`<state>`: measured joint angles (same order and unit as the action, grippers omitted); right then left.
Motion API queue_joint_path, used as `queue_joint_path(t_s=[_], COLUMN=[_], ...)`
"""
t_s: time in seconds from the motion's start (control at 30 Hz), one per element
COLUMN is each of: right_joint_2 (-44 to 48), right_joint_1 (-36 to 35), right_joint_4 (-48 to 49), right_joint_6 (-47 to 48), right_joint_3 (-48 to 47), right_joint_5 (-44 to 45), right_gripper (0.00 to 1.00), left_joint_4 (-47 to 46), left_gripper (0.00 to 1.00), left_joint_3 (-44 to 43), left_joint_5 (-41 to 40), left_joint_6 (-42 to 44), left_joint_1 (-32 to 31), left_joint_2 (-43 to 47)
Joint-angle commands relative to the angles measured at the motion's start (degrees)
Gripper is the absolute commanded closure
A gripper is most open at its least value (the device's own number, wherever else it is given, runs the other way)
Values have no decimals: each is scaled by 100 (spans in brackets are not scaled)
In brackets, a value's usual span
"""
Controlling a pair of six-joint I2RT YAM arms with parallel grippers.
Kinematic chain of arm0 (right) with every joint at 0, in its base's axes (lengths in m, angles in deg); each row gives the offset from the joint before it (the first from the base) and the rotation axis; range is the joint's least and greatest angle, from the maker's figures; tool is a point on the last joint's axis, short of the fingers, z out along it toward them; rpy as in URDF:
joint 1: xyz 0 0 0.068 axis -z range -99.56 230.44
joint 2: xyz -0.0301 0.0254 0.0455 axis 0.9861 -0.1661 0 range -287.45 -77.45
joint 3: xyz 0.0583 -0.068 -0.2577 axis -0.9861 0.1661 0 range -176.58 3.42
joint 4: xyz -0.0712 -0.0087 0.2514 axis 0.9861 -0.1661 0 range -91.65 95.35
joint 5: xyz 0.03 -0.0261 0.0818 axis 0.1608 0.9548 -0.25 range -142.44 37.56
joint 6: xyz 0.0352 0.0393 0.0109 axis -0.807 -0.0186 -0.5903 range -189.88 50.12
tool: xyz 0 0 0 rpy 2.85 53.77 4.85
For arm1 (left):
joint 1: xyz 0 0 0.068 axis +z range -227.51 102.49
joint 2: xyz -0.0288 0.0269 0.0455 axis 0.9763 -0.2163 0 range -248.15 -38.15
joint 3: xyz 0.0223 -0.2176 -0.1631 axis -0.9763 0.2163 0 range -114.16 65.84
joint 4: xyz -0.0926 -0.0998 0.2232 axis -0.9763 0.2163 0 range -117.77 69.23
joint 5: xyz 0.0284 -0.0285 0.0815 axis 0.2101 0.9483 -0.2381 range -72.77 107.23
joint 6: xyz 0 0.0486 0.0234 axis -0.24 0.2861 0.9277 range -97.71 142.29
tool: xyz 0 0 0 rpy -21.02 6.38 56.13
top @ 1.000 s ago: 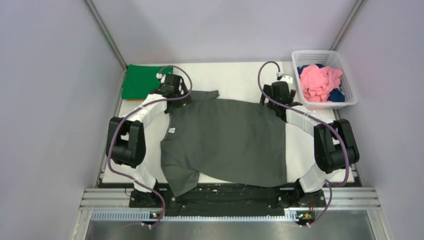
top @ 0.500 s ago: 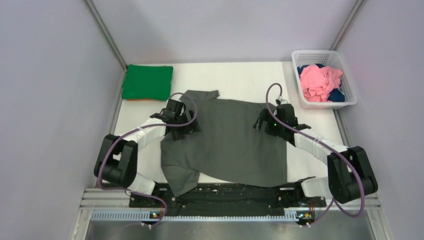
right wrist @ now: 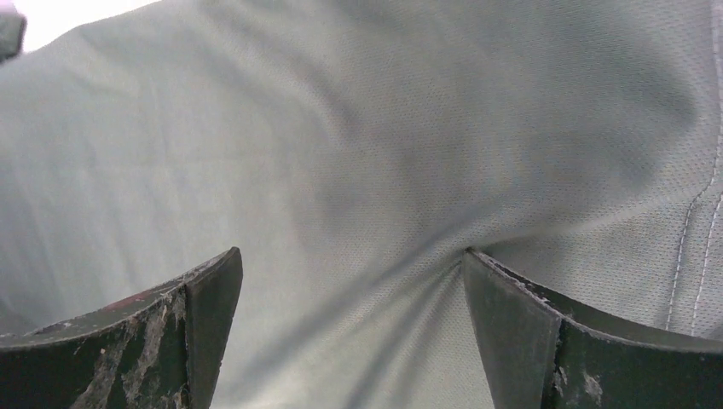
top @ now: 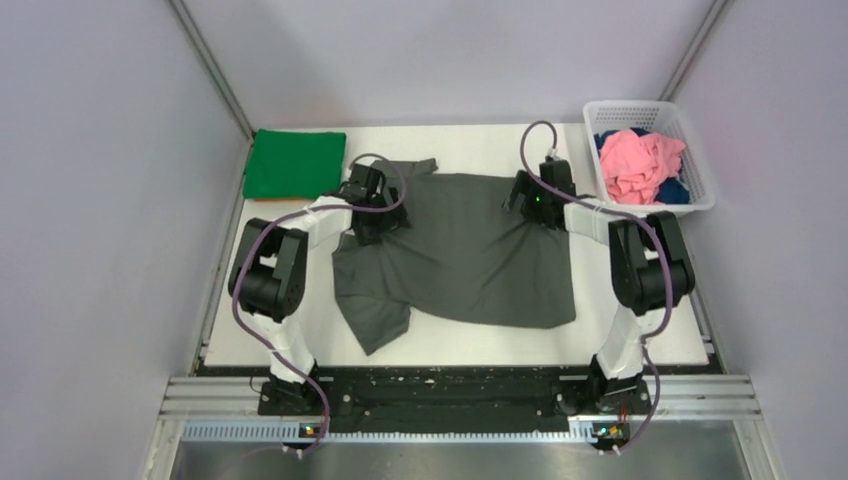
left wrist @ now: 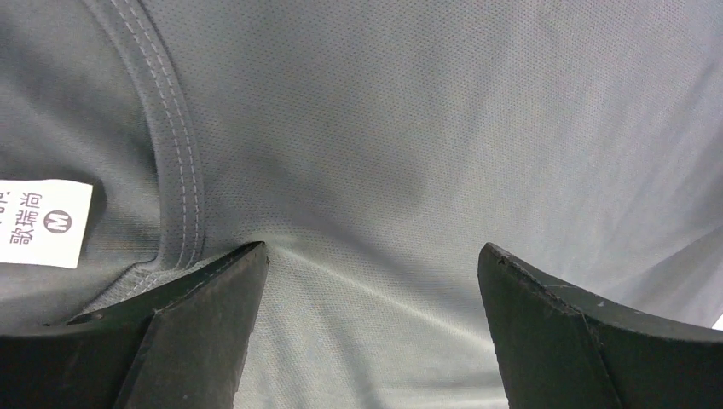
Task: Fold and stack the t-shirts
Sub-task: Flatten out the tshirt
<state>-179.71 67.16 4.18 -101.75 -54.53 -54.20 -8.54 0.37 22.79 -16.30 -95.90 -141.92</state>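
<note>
The left gripper should lift the near side of the t-shirt and lay it down toward the far side of the table to flatten it out, so it should next grab the dark grey t-shirt (top: 470, 255) by its near sleeve (top: 378, 323).
The dark grey t-shirt (top: 470, 255) lies spread flat in the middle of the table, collar to the left. My left gripper (top: 375, 212) is open, with its fingertips pressed down on the shirt beside the collar. The collar seam (left wrist: 175, 170) and a white label (left wrist: 43, 223) show next to the left gripper (left wrist: 371, 256). My right gripper (top: 532, 200) is open and pressed on the shirt's far right part, where the cloth (right wrist: 367, 153) wrinkles at the right gripper (right wrist: 351, 256). A folded bright green t-shirt (top: 295, 163) lies at the far left. The pink t-shirt (top: 638, 163) and the dark blue t-shirt (top: 675, 190) sit in the basket.
The white lattice basket (top: 612, 108) stands at the far right corner. Bare white table (top: 470, 340) shows between the shirt and the near edge. Walls close in on both sides.
Both grippers came down onto the grey shirt, then moved toward the far edge. The shirt slid with them, away from the near edge, and bunched a little at the left.
</note>
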Motion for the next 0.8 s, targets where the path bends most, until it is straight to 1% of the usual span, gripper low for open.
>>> queue_joint_path(t_s=[0.0, 0.07, 0.17, 0.23, 0.3, 0.37, 0.47, 0.53, 0.6, 0.67, 0.77], right_joint_2=[-1156, -1478, -1612, -1441, -1025, -395, 964, 1834, 2658, 3393, 4325], right_joint_1=[255, 313, 317, 312, 316, 313, 313, 324, 338, 358, 393], right_joint_4=[-613, -772, -994, -1225, -1314, -1284, -1106, -1079, -1267, -1331, -1418], right_joint_6=[79, 164, 398, 571, 684, 633, 350, 137, -209, -599, -992], right_joint_3=[-1228, -1783, -2398, -2673, -2616, -2186, -1093, -228, 568, 1320, 2245], right_joint_5=[158, 275, 491, 649, 839, 1064, 1329, 1387, 1407, 1303, 1188], right_gripper=[1, 1, 1, 1, 1, 1, 1, 1, 1, 1, 1], left_joint_4=[134, 201, 299, 327, 332, 273, 180, 530, 881, 1142, 1613], left_gripper=[1, 1, 1, 1, 1, 1, 1, 1, 1, 1, 1], left_joint_3=[-771, -1122, -1514, -1685, -1673, -1358, -489, 112, 742, 1428, 2231], left_joint_5=[-381, -362, -306, -237, -190, -192, -175, -235, -393, -696, -773], left_joint_6=[162, 187, 238, 289, 316, 304, 270, 174, 106, -27, -308], left_joint_1=[223, 244, 249, 248, 240, 210, 135, 64, -94, -271, -534], left_joint_2=[-844, -1037, -1072, -899, -554, 14, 1011, 1839, 2506, 3190, 4048])
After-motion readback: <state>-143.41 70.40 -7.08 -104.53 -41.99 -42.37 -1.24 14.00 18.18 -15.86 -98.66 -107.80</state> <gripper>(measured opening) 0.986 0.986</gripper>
